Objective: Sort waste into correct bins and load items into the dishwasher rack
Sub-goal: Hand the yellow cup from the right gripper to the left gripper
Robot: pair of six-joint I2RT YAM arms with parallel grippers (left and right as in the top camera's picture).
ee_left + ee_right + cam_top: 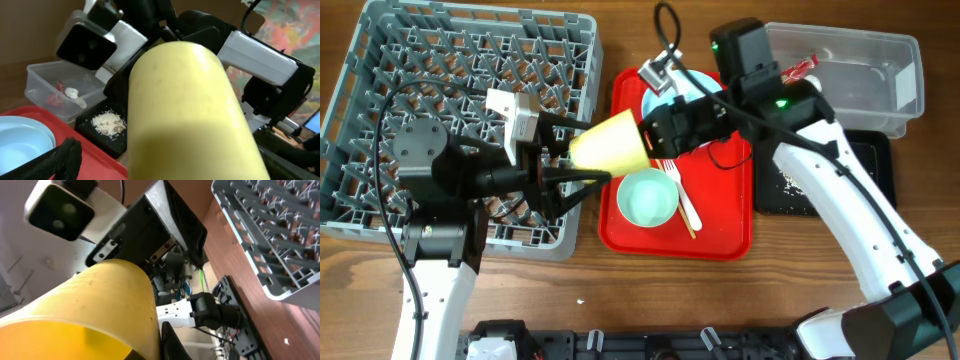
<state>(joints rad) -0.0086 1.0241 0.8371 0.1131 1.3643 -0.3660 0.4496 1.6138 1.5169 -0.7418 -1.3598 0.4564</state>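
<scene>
I need to load the small yellow cup rim-first into the dishwasher rack [470, 60]. Next, I need to grab it around its base [586, 153] with my left gripper, opposite my right gripper's hold on the cup's rim.
The small yellow cup [612, 143] hangs on its side between my two grippers, above the gap between the grey dishwasher rack [470, 60] and the red serving tray [720, 240]. My right gripper [657, 135] is shut on the cup's rim; its finger presses the cup wall in the right wrist view [172, 342]. My left gripper [575, 155] is open with its fingers either side of the cup's base. The cup [185, 115] fills the left wrist view, and one finger [65, 157] stands apart from it. The pale green bowl [648, 197], white fork [682, 195] and chopsticks [686, 218] lie on the red tray.
The clear tub [860, 70] at the back right holds the red wrapper [798, 68] and a white scrap [71, 92]. The black tray [870, 170] holds crumbs [785, 180]. A pale blue bowl [20, 142] sits at the red tray's far end.
</scene>
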